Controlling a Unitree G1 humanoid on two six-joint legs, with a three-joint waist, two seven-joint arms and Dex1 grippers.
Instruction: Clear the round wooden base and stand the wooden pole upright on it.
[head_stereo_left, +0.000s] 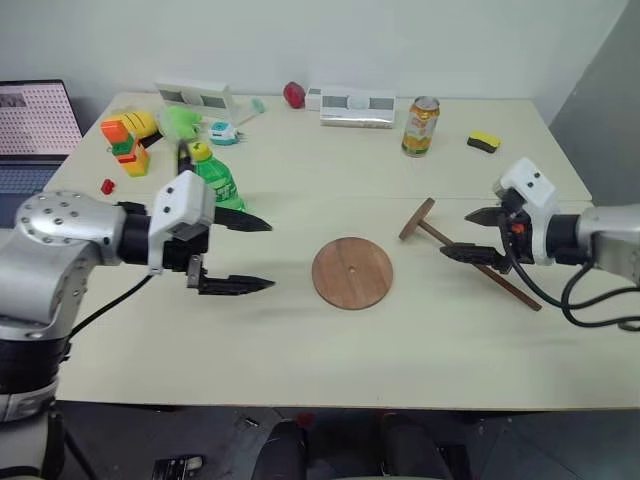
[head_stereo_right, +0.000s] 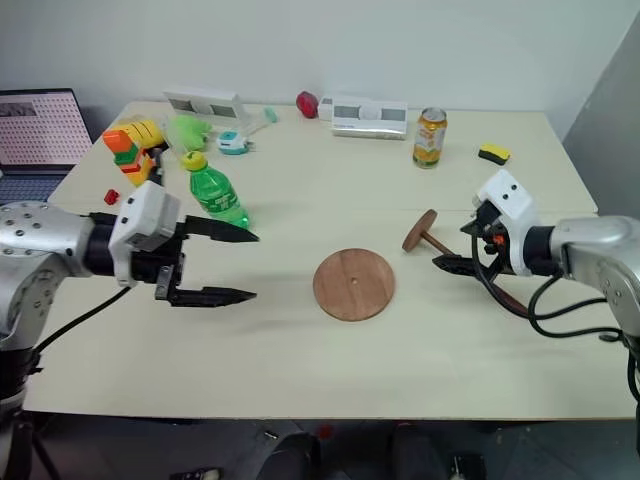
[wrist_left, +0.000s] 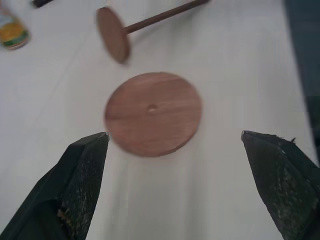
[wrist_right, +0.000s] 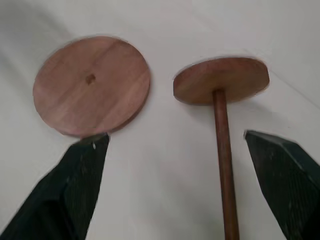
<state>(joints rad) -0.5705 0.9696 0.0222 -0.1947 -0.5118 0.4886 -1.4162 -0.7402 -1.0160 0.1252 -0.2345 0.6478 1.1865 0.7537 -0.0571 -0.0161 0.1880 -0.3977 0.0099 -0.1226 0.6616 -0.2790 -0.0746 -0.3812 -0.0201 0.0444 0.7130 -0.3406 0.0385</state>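
The right gripper grabs the pole by its thin rod (head_stereo_left: 483, 268) next, which fits the fingers, as the pole's disc end spreads wide and round.
The round wooden base (head_stereo_left: 351, 272), a flat reddish-brown disc with a small centre hole, lies bare at the middle of the table. To its right the wooden pole (head_stereo_left: 432, 230) lies on its side, its disc end (wrist_right: 220, 80) nearest the base and its thin rod (wrist_right: 223, 150) running away to the right. My left gripper (head_stereo_left: 271, 255) hovers open to the left of the base, pointing toward it, with nothing between its fingers. Over the pole's rod hangs my right gripper (head_stereo_left: 455, 232), open, with one finger on each side of the rod in the right wrist view.
A green bottle (head_stereo_left: 215, 180) lies behind my left gripper. Along the back stand colourful toys (head_stereo_left: 130, 140), a red object (head_stereo_left: 294, 94), white boxes (head_stereo_left: 357, 106), a drink can (head_stereo_left: 421, 126) and a yellow block (head_stereo_left: 484, 141). A laptop (head_stereo_left: 35, 130) sits off the table's left edge.
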